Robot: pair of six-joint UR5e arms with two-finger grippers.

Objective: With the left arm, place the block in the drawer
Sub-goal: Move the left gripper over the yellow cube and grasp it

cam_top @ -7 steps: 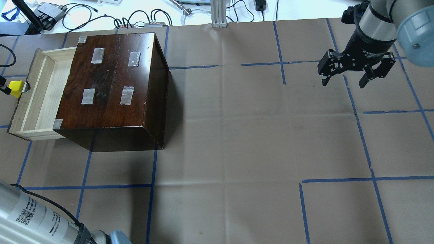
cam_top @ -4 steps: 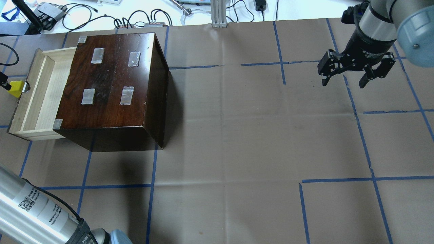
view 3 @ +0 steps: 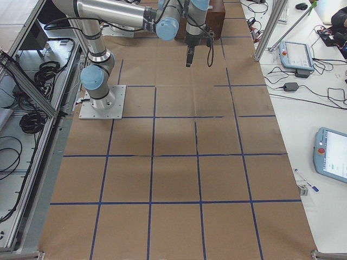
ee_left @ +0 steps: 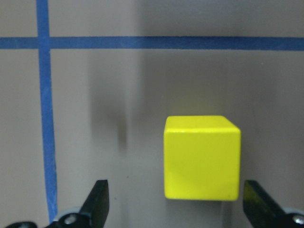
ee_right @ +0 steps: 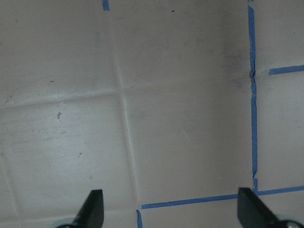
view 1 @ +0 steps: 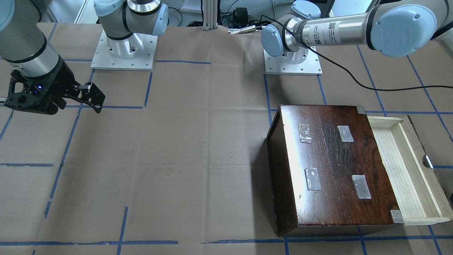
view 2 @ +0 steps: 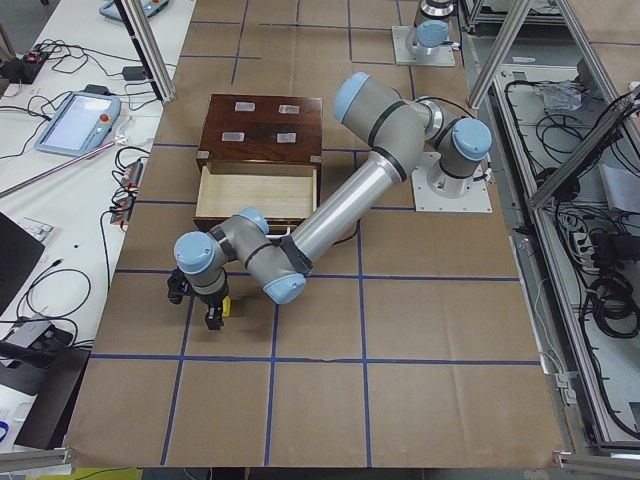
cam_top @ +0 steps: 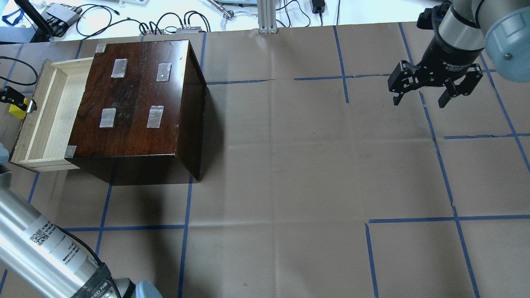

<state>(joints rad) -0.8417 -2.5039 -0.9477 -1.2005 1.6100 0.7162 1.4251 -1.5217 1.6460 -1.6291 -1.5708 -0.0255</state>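
Observation:
The yellow block needs to go in the drawer (view 1: 403, 170), so my left gripper should next grip its two opposite sides.
The yellow block (ee_left: 201, 157) rests on the brown paper just outside the drawer's dark front, by its finger notch (cam_top: 31, 106). It also shows in the overhead view (cam_top: 18, 110) and the left-side view (view 2: 226, 305). My left gripper (ee_left: 175, 192) hangs over the block, open, with a finger (ee_left: 99, 197) on either side and neither touching it. In the overhead view it (cam_top: 10, 96) is at the far left edge. The pale wood drawer (cam_top: 45, 111) stands pulled out of the dark box (cam_top: 132, 95) and has nothing in it. My right gripper (cam_top: 419, 101) is open and empty, far right.
A loose black cable (view 1: 354, 79) trails from the left arm across the paper behind the box. The left arm's forearm (cam_top: 37, 244) crosses the near left corner. Blue tape lines grid the paper. Cables and gear (cam_top: 62, 16) lie beyond the table's far edge.
My left gripper has moved further in from the left edge and now partly covers the block. The left forearm has swung further into view at the bottom left. The right arm has not moved.

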